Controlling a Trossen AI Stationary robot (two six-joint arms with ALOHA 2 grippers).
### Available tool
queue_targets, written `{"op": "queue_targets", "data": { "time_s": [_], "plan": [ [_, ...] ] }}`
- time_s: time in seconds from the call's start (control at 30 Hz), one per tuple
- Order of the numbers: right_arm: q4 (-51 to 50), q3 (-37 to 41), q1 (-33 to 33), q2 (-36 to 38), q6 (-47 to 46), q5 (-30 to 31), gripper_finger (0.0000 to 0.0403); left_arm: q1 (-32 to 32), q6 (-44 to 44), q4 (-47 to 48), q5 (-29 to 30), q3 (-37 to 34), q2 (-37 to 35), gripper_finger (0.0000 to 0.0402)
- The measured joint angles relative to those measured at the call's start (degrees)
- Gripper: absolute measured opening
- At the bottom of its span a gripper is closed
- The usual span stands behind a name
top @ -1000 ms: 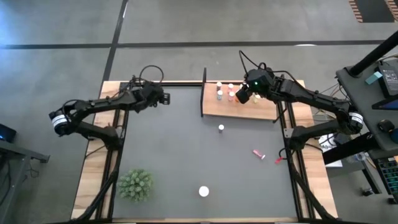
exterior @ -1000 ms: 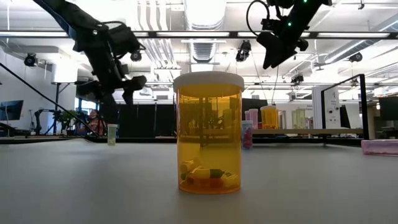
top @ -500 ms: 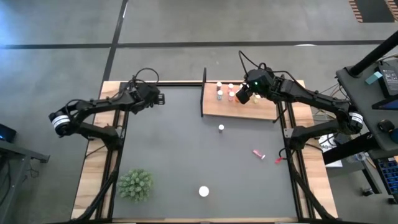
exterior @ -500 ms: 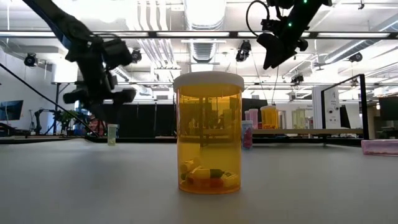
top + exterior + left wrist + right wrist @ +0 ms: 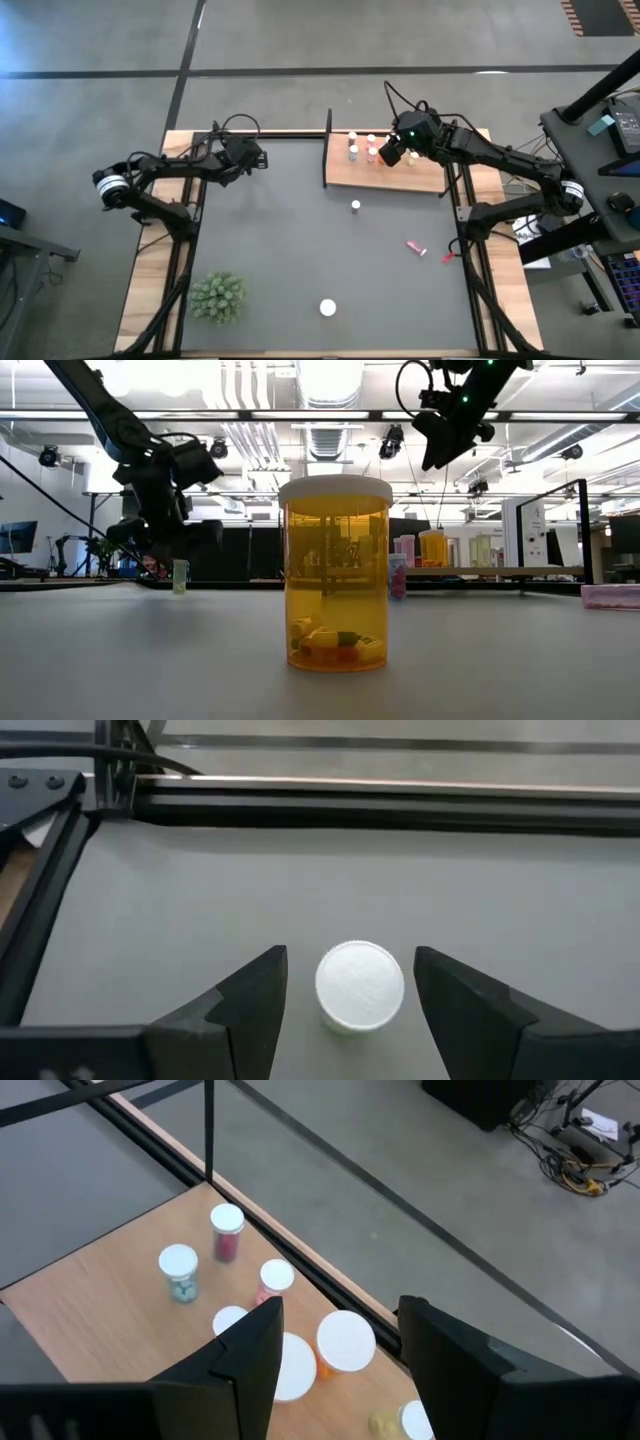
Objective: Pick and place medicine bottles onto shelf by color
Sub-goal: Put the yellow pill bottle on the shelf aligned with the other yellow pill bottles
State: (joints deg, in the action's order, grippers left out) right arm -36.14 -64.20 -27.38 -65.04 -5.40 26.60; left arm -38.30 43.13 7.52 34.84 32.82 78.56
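I will close my left gripper now, because its fingers are on either side of the white cap (image 5: 360,985), above the grey mat. Closing now would hold the yellow-green bottle.
A small bottle with a white cap (image 5: 360,985) stands upright on the dark grey mat near its far left corner. The low view shows it as a yellow-green bottle (image 5: 180,575). My left gripper (image 5: 350,952) is open, tilted down over it, one finger on each side of the cap with a gap on both sides. My right gripper (image 5: 340,1305) is open and hangs above the shelf (image 5: 385,172), well clear of the bottles (image 5: 345,1342) standing on the board.
A large orange bottle (image 5: 335,575) stands near the mat's front edge (image 5: 328,308). A white-capped bottle (image 5: 355,206) stands mid-mat, and a pink one (image 5: 416,247) lies at the right. A spiky green plant (image 5: 218,297) sits front left. A black frame rail (image 5: 380,810) runs behind the yellow-green bottle.
My left gripper has sunk toward the mat and tipped further downward, coming down around the yellow-green bottle at the far left. The bottle has stayed where it was.
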Motion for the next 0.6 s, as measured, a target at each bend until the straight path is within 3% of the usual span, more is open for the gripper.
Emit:
{"op": "queue_targets", "data": {
  "time_s": [0.3,0.6],
  "plan": [
    [0.01,0.02,0.00,0.00,0.05,0.02,0.0189,0.00,-0.01,0.17,-0.01,0.59,2.52,0.0194],
    [0.02,0.04,0.00,0.00,0.05,0.02,0.0189,0.00,-0.01,0.16,-0.01,0.59,2.63,0.0117]
  ]
}}
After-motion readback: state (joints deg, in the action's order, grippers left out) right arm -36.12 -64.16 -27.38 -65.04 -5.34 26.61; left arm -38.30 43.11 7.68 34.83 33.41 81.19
